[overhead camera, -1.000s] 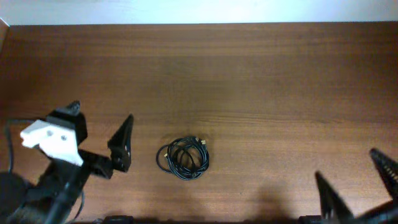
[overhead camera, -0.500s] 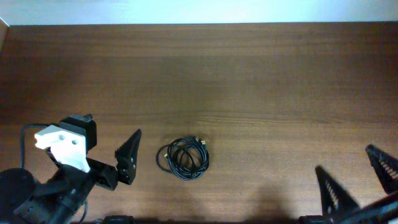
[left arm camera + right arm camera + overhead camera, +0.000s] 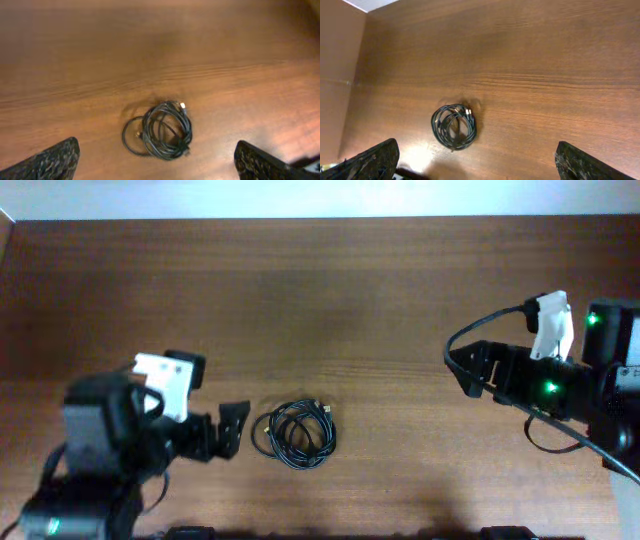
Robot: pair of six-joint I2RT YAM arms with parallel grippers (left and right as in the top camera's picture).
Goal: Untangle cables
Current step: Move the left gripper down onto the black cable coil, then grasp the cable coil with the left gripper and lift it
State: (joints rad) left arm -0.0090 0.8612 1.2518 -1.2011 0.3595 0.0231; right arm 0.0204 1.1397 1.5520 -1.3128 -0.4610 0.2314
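My left gripper grabs the coil by the loops on the side nearest it next. The coil's far side stays free for my right gripper to untangle.
The cables [image 3: 295, 434] lie as one tangled coil of thin black cords with small metal plug ends on the wooden table, front centre. The coil also shows in the left wrist view [image 3: 160, 130] and in the right wrist view [image 3: 453, 126]. My left gripper [image 3: 232, 430] is open and empty, just left of the coil, its fingertips wide apart at the bottom corners of its wrist view [image 3: 157, 162]. My right gripper [image 3: 470, 370] is open and empty, well to the right of the coil and above the table; its wrist view [image 3: 477, 160] shows both fingertips far apart.
The wooden table [image 3: 330, 300] reaches a pale wall at the back. The right arm's thick black cable [image 3: 490, 320] loops above its wrist. A table edge and side wall show at the left of the right wrist view [image 3: 350, 80].
The left arm has swung right, bringing its gripper close to the coil. The right arm has come down from the front right corner and now reaches inward over the table. The coil has not moved.
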